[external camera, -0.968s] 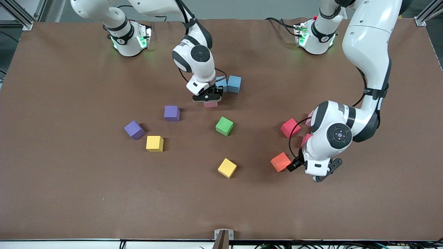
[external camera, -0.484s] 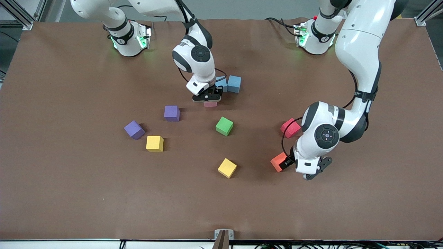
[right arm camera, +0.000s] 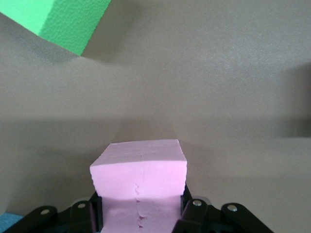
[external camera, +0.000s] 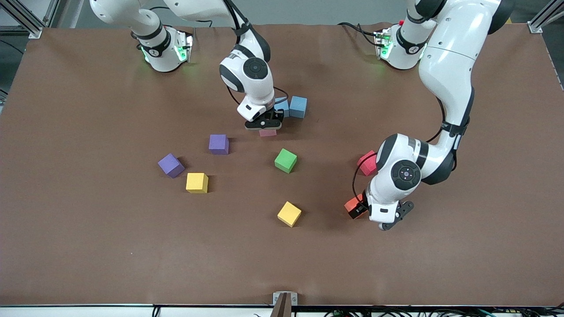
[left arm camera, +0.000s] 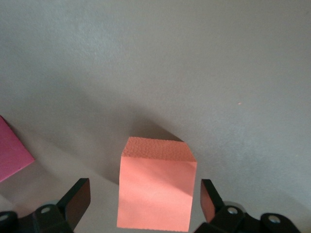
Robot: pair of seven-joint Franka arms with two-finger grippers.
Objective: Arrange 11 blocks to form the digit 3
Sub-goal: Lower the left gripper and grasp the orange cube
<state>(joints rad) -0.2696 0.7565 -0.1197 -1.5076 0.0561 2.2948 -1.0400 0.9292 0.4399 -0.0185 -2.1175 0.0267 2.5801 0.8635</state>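
Note:
The robot's left gripper needs to grab the orange cube by its body point(left arm camera: 155, 189) next, to build the digit 3.
My right gripper point(external camera: 265, 126) is shut on a pink cube point(external camera: 268, 132), low at the table, next to two touching light blue cubes point(external camera: 298, 106). The right wrist view shows the pink cube point(right arm camera: 138, 177) squeezed between the fingers. My left gripper point(external camera: 360, 209) is open, low over the orange cube point(external camera: 352, 204). In the left wrist view the orange cube point(left arm camera: 156, 189) sits between the spread fingers point(left arm camera: 77, 198), apart from both. A green cube point(external camera: 285, 160), two purple cubes point(external camera: 218, 144) point(external camera: 171, 165) and a red cube point(external camera: 366, 163) lie loose.
Two yellow cubes point(external camera: 197, 182) point(external camera: 289, 214) lie nearer the front camera. A pinkish red cube's corner point(left arm camera: 12, 155) shows beside the left gripper. The green cube point(right arm camera: 68, 22) and a light blue corner point(right arm camera: 9, 221) show in the right wrist view.
My left gripper has moved toward the right arm's end and now sits over the orange cube, hiding most of it and the cubes under the arm. The right arm has not moved.

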